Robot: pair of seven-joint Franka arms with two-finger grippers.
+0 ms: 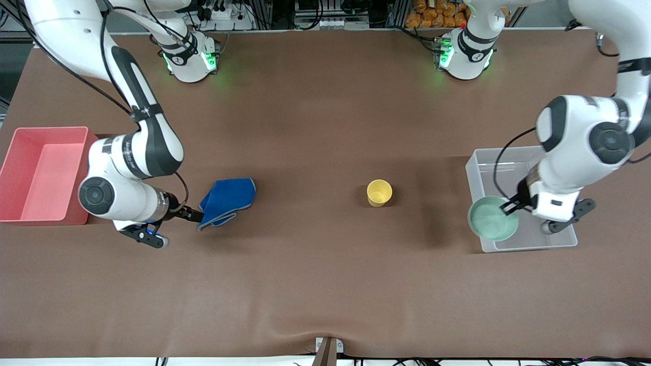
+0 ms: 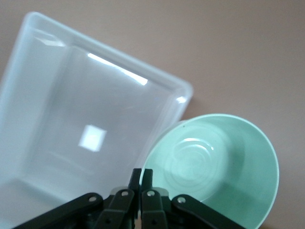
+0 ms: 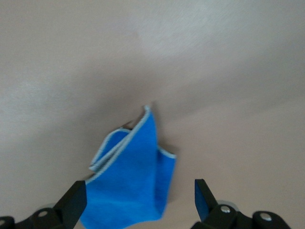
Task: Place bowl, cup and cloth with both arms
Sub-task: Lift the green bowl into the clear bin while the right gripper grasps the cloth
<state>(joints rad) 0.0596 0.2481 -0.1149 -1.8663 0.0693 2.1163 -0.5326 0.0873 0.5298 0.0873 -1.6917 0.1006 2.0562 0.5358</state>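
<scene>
My right gripper grabs the blue cloth by its crumpled end [image 1: 204, 217] next, to place the cloth in the pink bin [image 1: 46, 177].
The pale mint-green bowl [image 1: 491, 221] hangs over the corner of the clear bin [image 1: 534, 245], partly over the table. My left gripper [image 1: 509, 206] is shut on its rim; the left wrist view shows the shut gripper [image 2: 142, 177] pinching the edge of the bowl [image 2: 214, 162] beside the bin [image 2: 71, 119]. The blue cloth [image 1: 229, 198] lies crumpled on the table. My right gripper [image 1: 192, 216] is open at the cloth's end toward the pink bin. In the right wrist view its fingers [image 3: 71, 205] stand wide on either side of the cloth [image 3: 133, 186]. The yellow cup [image 1: 379, 192] stands upright mid-table.
A pink bin [image 1: 30, 173] stands at the right arm's end of the table, next to the right arm's wrist. The clear bin stands at the left arm's end. Brown table surface lies between the cloth, the cup and the clear bin.
</scene>
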